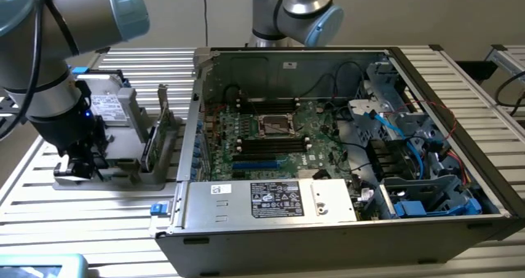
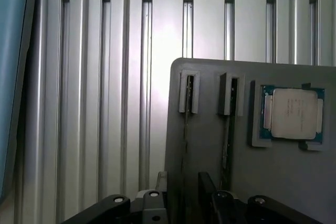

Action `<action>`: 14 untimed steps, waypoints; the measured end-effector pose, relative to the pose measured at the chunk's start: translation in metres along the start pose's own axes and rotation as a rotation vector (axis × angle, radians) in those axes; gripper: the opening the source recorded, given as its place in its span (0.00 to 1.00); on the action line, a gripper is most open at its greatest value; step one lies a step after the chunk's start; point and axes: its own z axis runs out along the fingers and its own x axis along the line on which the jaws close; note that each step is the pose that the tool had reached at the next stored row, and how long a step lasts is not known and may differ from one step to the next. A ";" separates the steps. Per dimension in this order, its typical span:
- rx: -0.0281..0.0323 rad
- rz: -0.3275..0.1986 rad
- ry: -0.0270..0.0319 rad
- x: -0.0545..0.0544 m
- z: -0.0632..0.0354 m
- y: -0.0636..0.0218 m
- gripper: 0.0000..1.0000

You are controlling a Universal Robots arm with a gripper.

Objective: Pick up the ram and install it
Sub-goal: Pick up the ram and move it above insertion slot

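Observation:
My gripper is going to grab the ram by its top long edge (image 2: 184,171) next, so the contact edge stays free to go into a memory slot.
In the wrist view the ram (image 2: 185,135) is seen edge-on as a thin stick standing in a slot of the grey holder (image 2: 210,166). A second thin stick (image 2: 229,140) stands in the neighbouring slot. My gripper (image 2: 184,203) is open just above the holder, one dark finger on each side of the first stick's line and neither touching it. In the exterior view the gripper (image 1: 78,166) hangs low over the near end of the holder (image 1: 123,170), at that view's left of the open computer case (image 1: 328,229). The black memory slots (image 1: 272,144) on the motherboard lie beside the CPU socket.
A CPU chip (image 2: 293,114) rests in a recess of the holder. A taller card with a metal bracket (image 1: 161,127) stands upright in the holder, between the gripper and the case wall. The slatted aluminium table (image 2: 105,103) surrounds the holder. The base of the same robot arm (image 1: 299,10) rises behind the case.

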 end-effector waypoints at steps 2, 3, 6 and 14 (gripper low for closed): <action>-0.0012 0.000 -0.0001 0.000 0.0028 -0.0001 0.36; -0.0017 0.000 -0.0002 0.000 0.0039 -0.0002 0.36; -0.0029 0.000 -0.0001 0.000 0.0063 -0.0002 0.36; -0.0042 0.000 -0.0027 0.000 0.0103 -0.0004 0.28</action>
